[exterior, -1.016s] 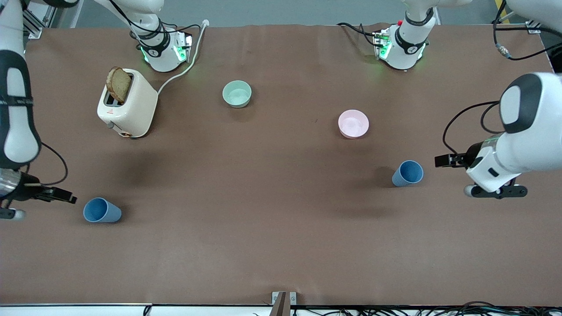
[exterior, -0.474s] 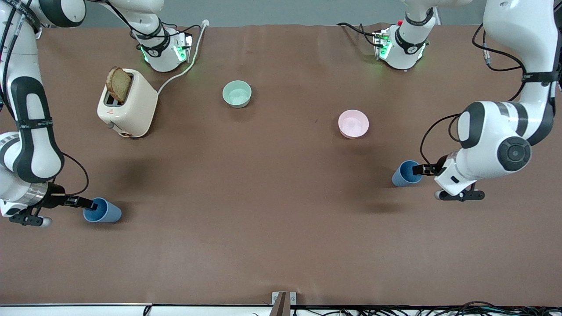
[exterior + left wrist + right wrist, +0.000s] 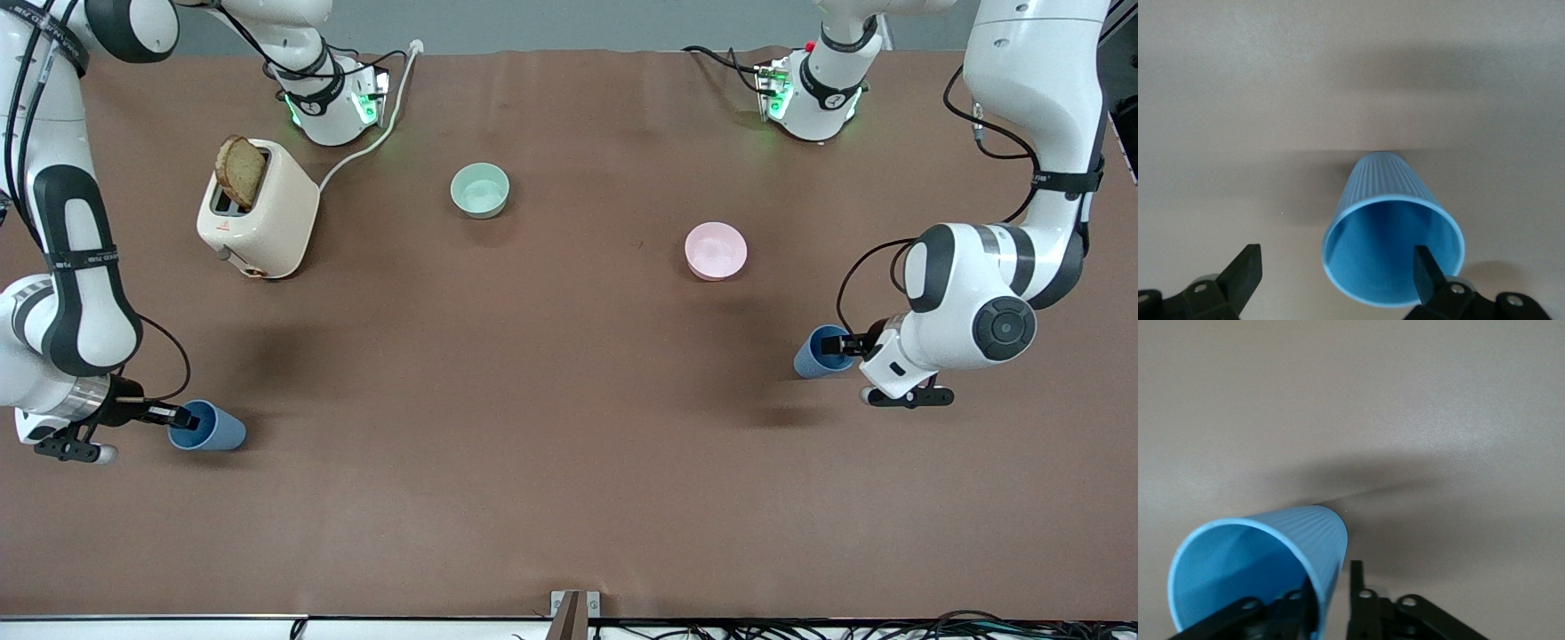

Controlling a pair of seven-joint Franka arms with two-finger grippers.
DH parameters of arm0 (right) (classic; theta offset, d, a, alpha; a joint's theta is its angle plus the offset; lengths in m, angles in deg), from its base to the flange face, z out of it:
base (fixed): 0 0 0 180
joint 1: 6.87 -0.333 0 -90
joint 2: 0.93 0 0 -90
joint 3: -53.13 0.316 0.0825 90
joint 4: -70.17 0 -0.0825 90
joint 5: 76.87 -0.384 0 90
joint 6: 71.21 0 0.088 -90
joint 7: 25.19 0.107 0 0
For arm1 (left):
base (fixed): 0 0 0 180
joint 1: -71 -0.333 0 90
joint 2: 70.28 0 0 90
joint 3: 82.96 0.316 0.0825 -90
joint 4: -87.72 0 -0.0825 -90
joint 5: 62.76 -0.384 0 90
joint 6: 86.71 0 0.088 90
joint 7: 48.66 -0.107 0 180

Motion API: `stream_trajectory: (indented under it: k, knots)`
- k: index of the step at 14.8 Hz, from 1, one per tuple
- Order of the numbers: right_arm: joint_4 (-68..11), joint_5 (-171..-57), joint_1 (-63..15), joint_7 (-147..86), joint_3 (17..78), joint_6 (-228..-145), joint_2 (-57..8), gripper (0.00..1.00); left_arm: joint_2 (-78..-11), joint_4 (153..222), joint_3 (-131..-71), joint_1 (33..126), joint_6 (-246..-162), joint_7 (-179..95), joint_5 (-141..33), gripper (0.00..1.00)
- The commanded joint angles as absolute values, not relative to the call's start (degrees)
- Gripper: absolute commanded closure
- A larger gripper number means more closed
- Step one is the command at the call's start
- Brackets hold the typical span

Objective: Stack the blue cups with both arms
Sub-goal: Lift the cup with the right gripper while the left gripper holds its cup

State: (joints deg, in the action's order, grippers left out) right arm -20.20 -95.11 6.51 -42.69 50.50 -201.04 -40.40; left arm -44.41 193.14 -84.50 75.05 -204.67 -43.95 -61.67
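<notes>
This blue cup should be stacked with the other blue cup (image 3: 815, 356), so my left gripper should grab it by its rim (image 3: 212, 420) next.
Two blue cups stand upright on the brown table. One blue cup (image 3: 218, 431) is at the right arm's end, and my right gripper (image 3: 185, 414) is at its rim. In the right wrist view this cup (image 3: 1271, 547) has its wall between the fingers of my right gripper (image 3: 1330, 583), which are drawn close on it, one inside and one outside. The other blue cup (image 3: 807, 356) is at the left arm's end with my left gripper (image 3: 836, 345) at its rim. In the left wrist view my left gripper (image 3: 1337, 270) is wide open, one finger inside that cup (image 3: 1385, 193) and one outside.
A pink bowl (image 3: 716, 250) sits farther from the front camera than the left arm's cup. A mint-green bowl (image 3: 480, 189) and a cream toaster (image 3: 267, 218) holding a bread slice stand nearer the arm bases. A white cable (image 3: 373, 133) runs from the toaster.
Both arms swung in from the table ends and lowered to their cups. Each gripper now has a finger inside its cup's mouth. Neither cup has moved.
</notes>
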Motion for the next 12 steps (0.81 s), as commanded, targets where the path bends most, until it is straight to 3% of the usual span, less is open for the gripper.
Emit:
stream_trajectory:
  k: [1,4,6,9,12]
  knots:
    - [-19.1,-96.6,6.3,-42.9,50.4,-201.1,-40.5,0.98,-43.3,192.8,-84.9,74.5,-205.1,-44.5,-62.0,0.00]
    - [-18.7,-96.5,6.1,-42.9,50.3,-200.4,-39.3,0.98,-42.9,192.8,-84.9,74.8,-204.7,-44.8,-62.1,0.10]
    - [-19.2,-96.1,6.1,-42.9,50.2,-200.2,-37.4,0.98,-42.9,192.6,-84.9,74.9,-204.5,-44.8,-62.1,0.37]
    - [-19.5,-93.5,5.2,-42.7,49.9,-195.1,-30.9,0.98,-42.8,192.2,-84.9,74.8,-204.4,-44.4,-62.1,0.68]
    - [-20.4,-83.6,2.9,-37.2,50.1,-188.6,-22.3,0.98,-42.9,192.1,-84.9,75.0,-204.3,-43.9,-62.1,0.95]
